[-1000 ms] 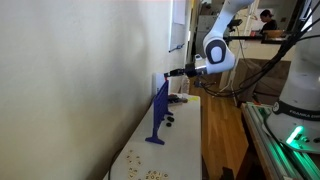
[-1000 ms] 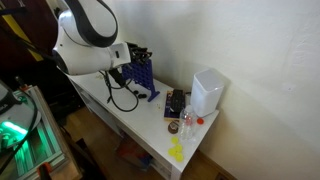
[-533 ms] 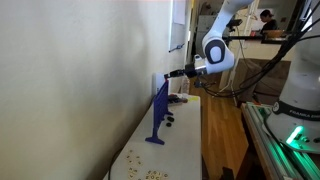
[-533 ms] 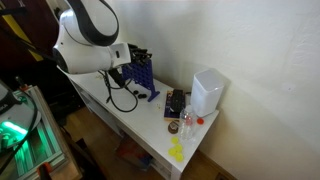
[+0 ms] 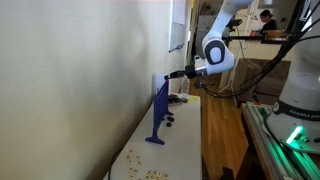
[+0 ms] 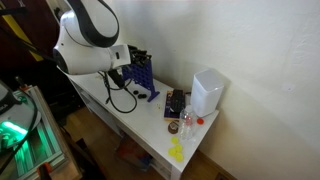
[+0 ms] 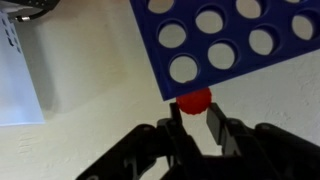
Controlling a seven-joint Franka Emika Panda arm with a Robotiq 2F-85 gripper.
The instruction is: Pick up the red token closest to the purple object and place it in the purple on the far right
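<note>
The red token lines up with the panel's end holes behind the purple panel's edge [image 5: 163, 87] [image 7: 188, 89] and would drop in, so my gripper should open its fingers.
The purple panel [image 7: 230, 40], a blue-purple board with round holes, fills the top of the wrist view. It stands upright on the white table in both exterior views [image 5: 158, 115] [image 6: 141, 75]. A red token [image 7: 194, 100] sits at the panel's corner edge, between my fingertips. My gripper [image 7: 194, 118] is shut on it, and part of the token is hidden behind the panel's edge. In both exterior views the gripper [image 5: 170, 74] [image 6: 128, 62] is at the panel's top, at its far end by the wall.
A white box [image 6: 207, 92], a dark tray [image 6: 176, 102] and a yellow object [image 6: 176, 150] stand further along the table. Small loose pieces [image 5: 150, 174] lie at the near end. The wall runs close behind the panel. The white box stands at the left of the wrist view.
</note>
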